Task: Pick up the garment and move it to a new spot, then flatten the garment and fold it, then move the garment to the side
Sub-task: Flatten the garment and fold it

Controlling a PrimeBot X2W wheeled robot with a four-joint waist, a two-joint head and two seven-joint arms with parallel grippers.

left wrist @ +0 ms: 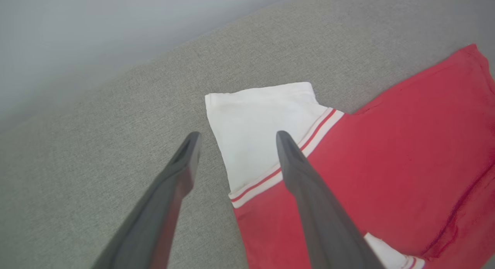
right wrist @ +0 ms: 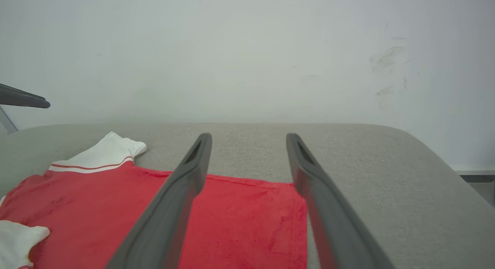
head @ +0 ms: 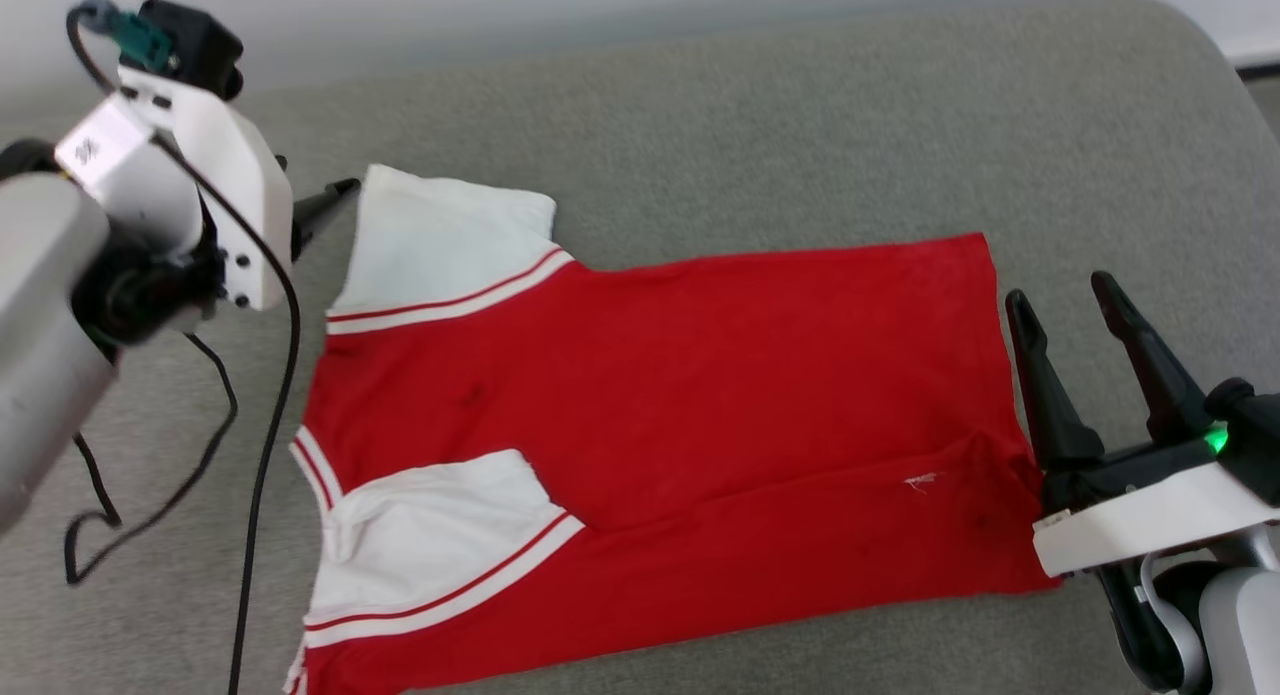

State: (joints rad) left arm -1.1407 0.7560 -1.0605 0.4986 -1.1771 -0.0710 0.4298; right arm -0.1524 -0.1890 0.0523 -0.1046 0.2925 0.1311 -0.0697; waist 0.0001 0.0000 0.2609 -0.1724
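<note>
The garment's red body [head: 696, 383] lies flat and the corner is free, so the left gripper will next grab the garment by the outer corner of its far white sleeve [head: 379, 177].
The garment [head: 700, 375], a red jersey with white sleeves edged in red-white stripes, lies flat on the grey cushioned surface [head: 800, 125], its plain red face up. One sleeve [head: 440, 240] spreads toward the far left; the other [head: 430, 535] is folded in over the body. My left gripper [head: 320, 200] hovers open just left of the far sleeve [left wrist: 255, 133], its fingers straddling the sleeve's outer edge, holding nothing [left wrist: 236, 134]. My right gripper [head: 1062, 297] stands open beside the garment's hem at the right, empty, above the hem corner [right wrist: 239, 222] in its own view [right wrist: 249, 135].
Black cables [head: 265, 445] hang from my left arm over the surface's left side. The surface rounds off at its far right corner [right wrist: 425, 145], with a pale wall [right wrist: 247, 48] behind. Bare grey cushion lies beyond and to the right of the garment.
</note>
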